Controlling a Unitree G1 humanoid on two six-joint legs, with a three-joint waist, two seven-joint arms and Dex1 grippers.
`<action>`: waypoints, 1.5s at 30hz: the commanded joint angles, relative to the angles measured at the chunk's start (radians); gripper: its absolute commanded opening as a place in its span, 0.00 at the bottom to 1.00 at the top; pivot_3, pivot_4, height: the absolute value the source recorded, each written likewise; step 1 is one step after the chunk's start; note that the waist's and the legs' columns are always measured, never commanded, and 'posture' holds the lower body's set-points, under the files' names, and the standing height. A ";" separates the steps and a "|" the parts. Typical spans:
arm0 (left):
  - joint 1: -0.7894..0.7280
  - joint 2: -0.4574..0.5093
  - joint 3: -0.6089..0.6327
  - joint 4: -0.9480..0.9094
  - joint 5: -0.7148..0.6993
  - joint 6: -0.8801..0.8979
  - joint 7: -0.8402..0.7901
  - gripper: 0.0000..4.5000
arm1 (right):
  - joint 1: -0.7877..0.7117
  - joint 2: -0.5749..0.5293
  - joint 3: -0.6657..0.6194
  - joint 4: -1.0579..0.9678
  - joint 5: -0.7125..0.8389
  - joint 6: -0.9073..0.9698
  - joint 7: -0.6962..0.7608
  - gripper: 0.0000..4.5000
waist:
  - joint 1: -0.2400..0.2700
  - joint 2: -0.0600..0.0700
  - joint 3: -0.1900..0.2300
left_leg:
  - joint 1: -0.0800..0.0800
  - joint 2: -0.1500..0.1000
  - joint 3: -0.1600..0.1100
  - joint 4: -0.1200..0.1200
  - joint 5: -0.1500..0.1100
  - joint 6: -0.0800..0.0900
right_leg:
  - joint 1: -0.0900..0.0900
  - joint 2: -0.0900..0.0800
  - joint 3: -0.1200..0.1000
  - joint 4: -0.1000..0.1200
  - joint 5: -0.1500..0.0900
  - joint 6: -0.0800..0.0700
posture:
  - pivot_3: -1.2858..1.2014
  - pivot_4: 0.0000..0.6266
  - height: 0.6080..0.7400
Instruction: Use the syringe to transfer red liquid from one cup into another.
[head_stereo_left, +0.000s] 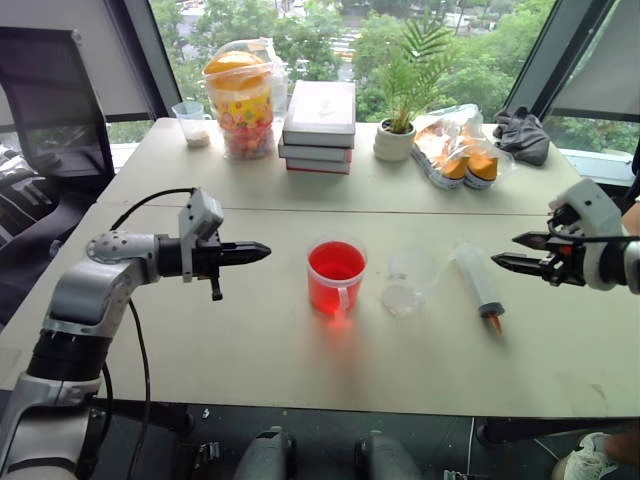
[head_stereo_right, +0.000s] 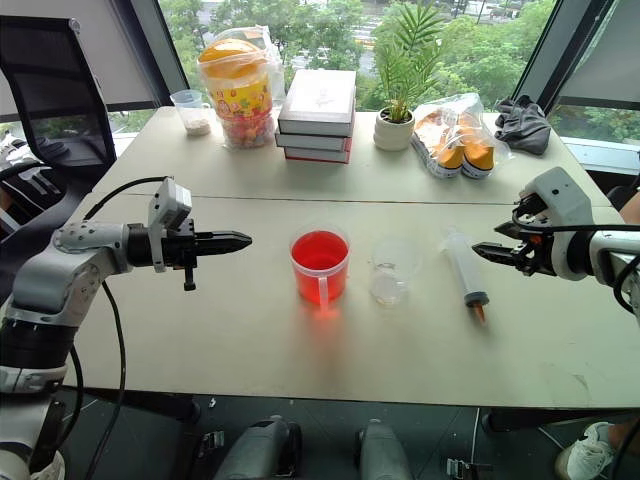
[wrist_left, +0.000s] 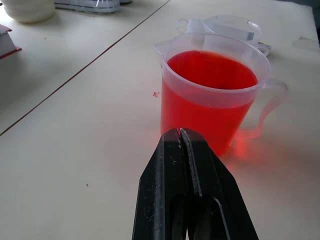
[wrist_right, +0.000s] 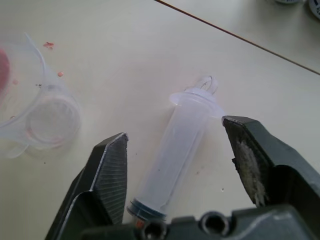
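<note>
Next, the right gripper grabs the syringe by its straight body (head_stereo_left: 476, 275), since the syringe widens into a wide rim (head_stereo_left: 463, 248) at one end and narrows to a tip.
A handled clear cup (head_stereo_left: 336, 277) full of red liquid stands at the middle of the near table. Just right of it stands the smaller clear cup (head_stereo_left: 408, 282), which looks empty. The syringe (head_stereo_left: 479, 287) lies flat on the table right of that, its orange tip toward me. My left gripper (head_stereo_left: 262, 250) is shut with nothing in it; it hovers left of the red cup (wrist_left: 210, 95) and points at it. Above and just right of the syringe (wrist_right: 180, 150), my right gripper (head_stereo_left: 505, 250) is open, its fingers apart on either side of the barrel and not touching it.
On the far table are a stack of books (head_stereo_left: 320, 125), a potted plant (head_stereo_left: 398, 130), a bagged snack jar (head_stereo_left: 240, 100), a pair of orange shoes in a clear plastic bag (head_stereo_left: 460, 150), a small cup with white powder (head_stereo_left: 193, 123) and a dark cloth (head_stereo_left: 522, 133). A black chair (head_stereo_left: 50, 110) stands at the left.
</note>
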 joint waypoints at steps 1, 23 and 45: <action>-0.038 -0.012 0.001 0.002 0.010 -0.027 -0.007 0.00 | -0.181 0.004 0.165 0.081 -0.059 0.127 -0.027 0.99 | -0.002 0.000 0.000 | -0.001 0.000 0.000 0.000 0.000 0.000 | -0.002 0.000 0.000 0.000 0.000 0.000 | 0.52 0.24 1.00; 0.011 -0.018 0.027 -0.066 0.023 -0.027 0.034 0.00 | -0.737 0.359 0.587 0.930 -0.274 0.272 -0.059 0.99 | -0.021 0.000 0.000 | -0.008 -0.002 0.001 -0.003 0.001 -0.002 | -0.011 -0.001 0.000 0.004 0.002 0.003 | 0.52 0.24 1.00; 0.025 0.013 0.059 -0.103 -0.009 0.008 0.064 0.00 | -0.818 0.387 0.428 1.031 -0.382 0.132 -0.054 0.31 | -0.023 0.002 0.001 | -0.006 -0.003 0.002 0.002 0.004 -0.003 | -0.013 0.004 -0.001 0.016 0.002 0.003 | 0.52 0.24 1.00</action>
